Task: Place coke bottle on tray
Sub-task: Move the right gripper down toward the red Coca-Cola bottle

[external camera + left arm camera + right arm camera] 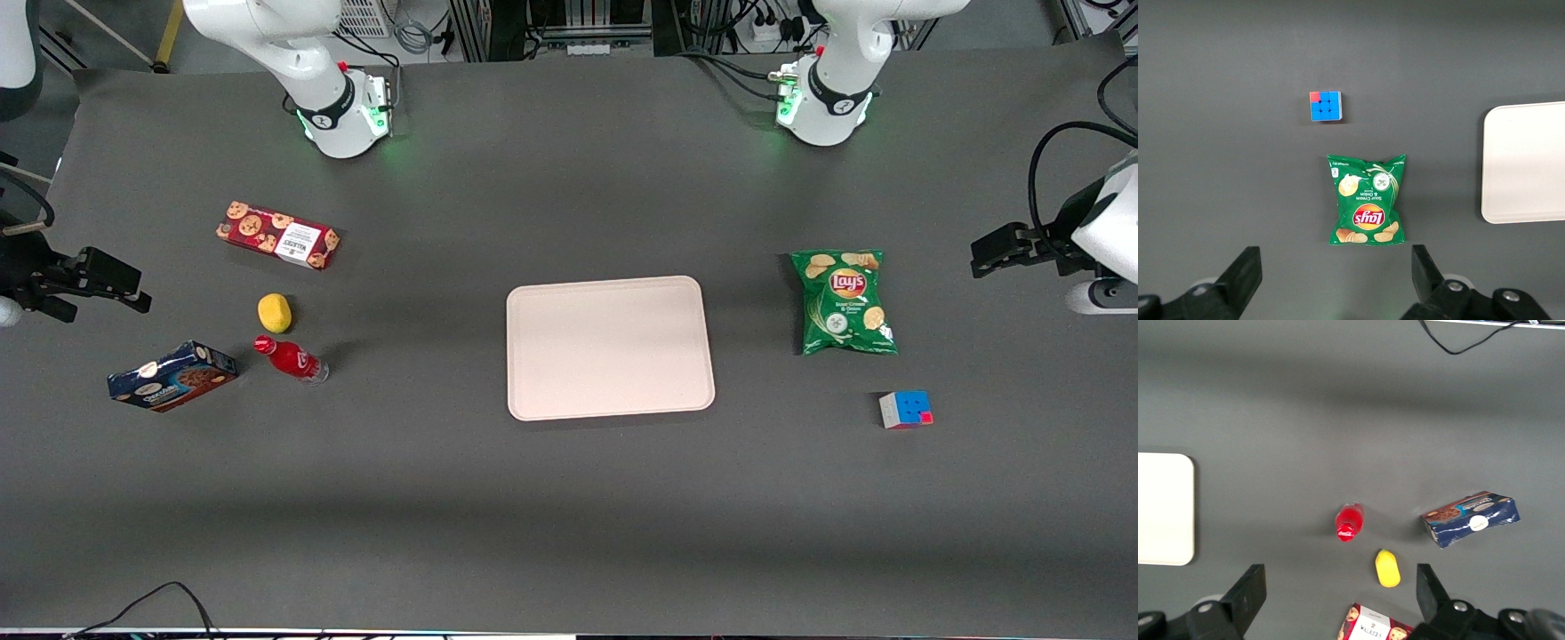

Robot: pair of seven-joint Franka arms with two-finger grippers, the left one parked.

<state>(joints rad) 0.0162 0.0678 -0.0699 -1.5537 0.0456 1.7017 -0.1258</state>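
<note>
My right gripper will place the coke bottle on the tray [610, 347]. It will next grab the bottle by its red end with the cap [265, 345] to do that.
The coke bottle [292, 359], small and red with a red cap, is on the table just in front of the lemon and to the right of the blue box. It also shows in the right wrist view [1349, 521]. The pale pinkish-beige tray [610, 347] lies flat at the middle of the table with nothing on it; part of it shows in the right wrist view [1165, 509] and the left wrist view [1525, 163]. My right gripper [124, 292] hangs at the working arm's end of the table, well apart from the bottle. It is open and empty in the right wrist view [1340, 597].
A lemon [275, 313] and a red cookie box [277, 235] lie farther from the camera than the bottle. A blue cookie box [172, 376] lies beside it. A green chips bag [845, 302] and a colour cube [906, 409] lie toward the parked arm's end.
</note>
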